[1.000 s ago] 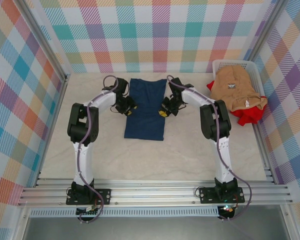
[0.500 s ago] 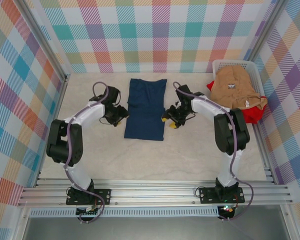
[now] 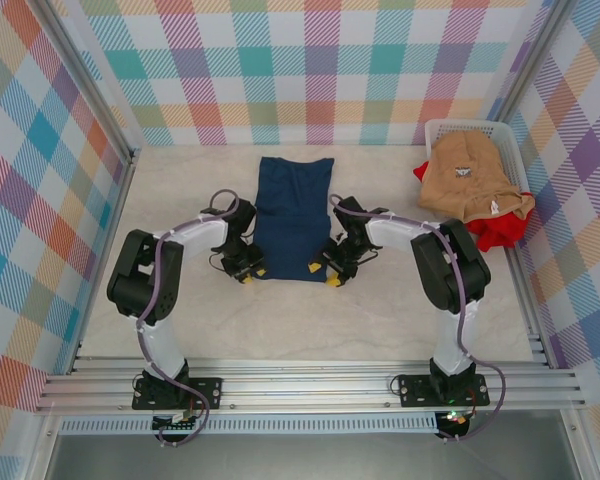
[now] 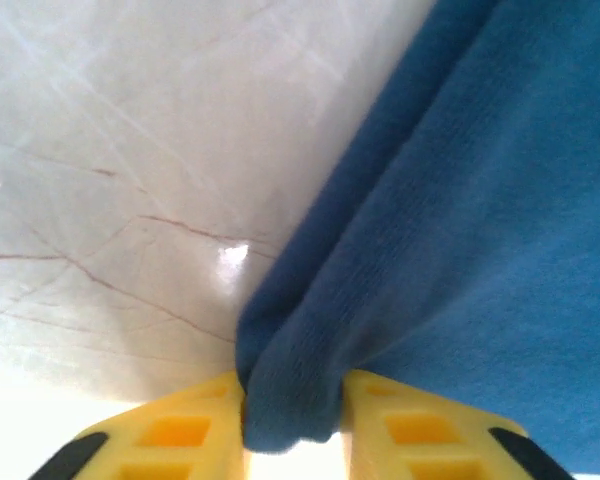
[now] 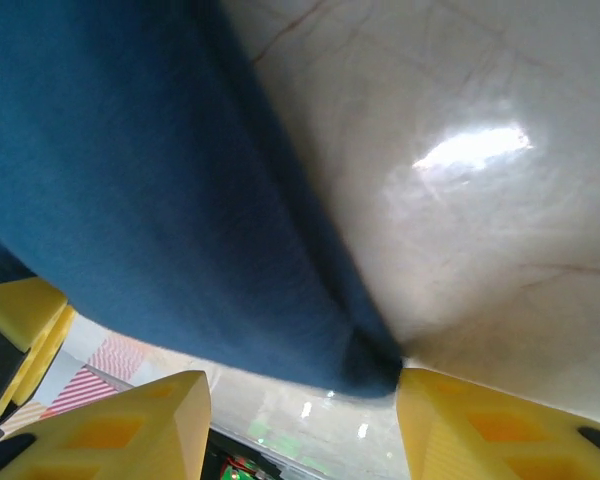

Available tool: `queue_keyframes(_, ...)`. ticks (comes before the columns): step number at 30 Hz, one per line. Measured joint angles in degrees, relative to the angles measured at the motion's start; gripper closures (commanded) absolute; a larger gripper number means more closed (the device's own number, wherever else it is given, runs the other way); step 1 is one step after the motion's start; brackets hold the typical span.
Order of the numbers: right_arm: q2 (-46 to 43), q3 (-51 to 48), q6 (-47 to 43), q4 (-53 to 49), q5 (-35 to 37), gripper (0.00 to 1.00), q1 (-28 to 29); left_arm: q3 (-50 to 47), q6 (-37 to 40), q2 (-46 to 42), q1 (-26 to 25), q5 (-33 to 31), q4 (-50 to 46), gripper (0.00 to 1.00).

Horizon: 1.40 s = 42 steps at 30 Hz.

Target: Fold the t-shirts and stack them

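My right gripper grabs the navy t-shirt's free near corner [image 3: 327,279] [image 5: 372,374] next, opposite my left gripper's corner, to fold the t-shirt's near end over.
A navy blue t-shirt [image 3: 292,210], folded into a long strip, lies flat at the middle of the table. My left gripper [image 3: 248,272] sits at its near left corner. In the left wrist view the yellow fingers [image 4: 180,432] pinch a bunched corner of the navy cloth [image 4: 480,200]. My right gripper [image 3: 326,273] is at the near right corner. Its fingers [image 5: 130,420] stand wide apart, with the navy corner [image 5: 130,180] lying between them, unpinched. A tan t-shirt [image 3: 470,175] lies on a red t-shirt [image 3: 495,233] at the back right.
A white laundry basket [image 3: 435,128] stands in the back right corner, with the tan and red shirts spilling over its near side. Plaid walls close in the table on the left, back and right. Bare tabletop [image 3: 310,320] lies between the navy shirt and the arm bases.
Both grippers have travelled from the shirt's sides down to its near corners. The left gripper closed a little further on the corner. The right gripper opened and stays open.
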Motion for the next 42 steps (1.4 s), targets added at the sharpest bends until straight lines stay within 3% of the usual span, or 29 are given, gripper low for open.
queue_keyframes(6, 0.2, 0.7, -1.4, -2.2, 2.4, 0.51, 0.0, 1.0, -0.2, 0.9, -1.8, 0.8, 3.3, 0.92)
queue_keyframes(10, 0.3, 0.7, -1.4, -2.1, 2.9, 0.68, 0.3, 1.0, -0.2, 0.9, -2.6, 1.6, 6.2, 0.94)
queue_keyframes(12, 0.9, 0.9, -1.5, -2.1, 3.2, 0.7, 0.5, 1.0, -0.3, 0.9, -2.8, 2.1, 7.0, 0.96)
queue_keyframes(17, 1.3, 3.2, -2.9, -3.9, 5.8, 0.54, 0.4, 0.8, -0.4, 0.8, -2.9, 2.2, 7.9, 0.98)
queue_keyframes(23, 0.0, 3.0, -4.7, -4.3, 8.6, 0.52, -0.7, -0.4, -0.4, -0.5, -2.9, 2.1, 8.0, 0.99)
queue_keyframes(33, 0.1, 3.0, -6.3, -5.0, 10.5, 0.72, -1.2, -0.7, -0.5, -1.0, -2.9, 2.1, 8.0, 0.99)
queue_keyframes(38, 2.0, 4.2, -5.9, -4.2, 9.7, 0.98, -1.0, -0.7, -0.5, -1.0, -2.9, 2.1, 8.0, 1.0)
queue_keyframes(42, 2.0, 4.7, -5.5, -4.1, 9.7, 1.0, -1.0, -0.7, 0.0, -1.2, -3.0, 2.2, 7.7, 1.0)
